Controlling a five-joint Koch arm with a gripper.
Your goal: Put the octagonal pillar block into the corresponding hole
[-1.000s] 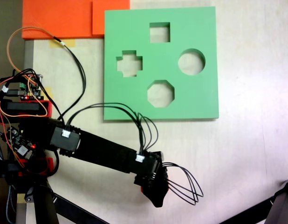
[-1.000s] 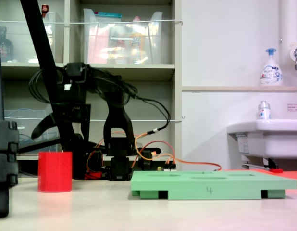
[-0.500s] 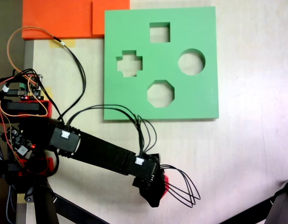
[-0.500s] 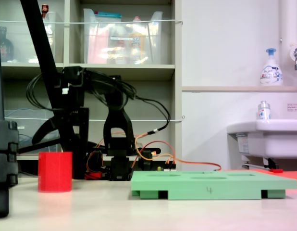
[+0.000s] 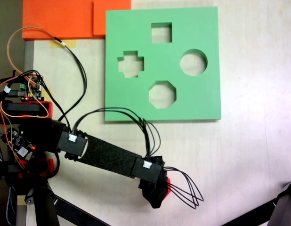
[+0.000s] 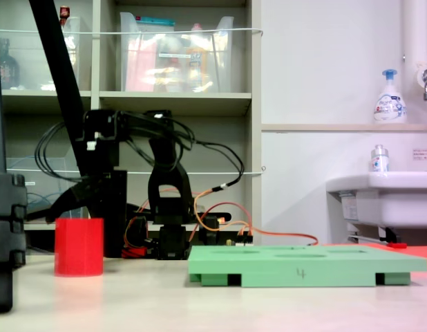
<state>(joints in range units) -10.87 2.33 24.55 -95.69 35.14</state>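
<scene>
The red pillar block should next be grabbed by its top end with my gripper, so its bottom end can enter the octagonal hole.
The red octagonal pillar block stands upright on the table, left of the green foam board. From above, just a red sliver of the block shows beside the wrist. My gripper hangs right over the block's top, open, with one finger slanting down to the left and the other jaw standing at the block's right side. Seen from above, the gripper covers the block. The eight-sided hole lies in the near part of the board, empty, beside the cross, round and square cutouts.
Orange foam sheets lie at the table's top left. The arm's base and wiring sit at the left edge. Black tripod legs cross the bottom corners. A shelf and a sink stand behind the table.
The arm has lowered slightly: the gripper came down a little closer to the red block. Block and board have not moved.
</scene>
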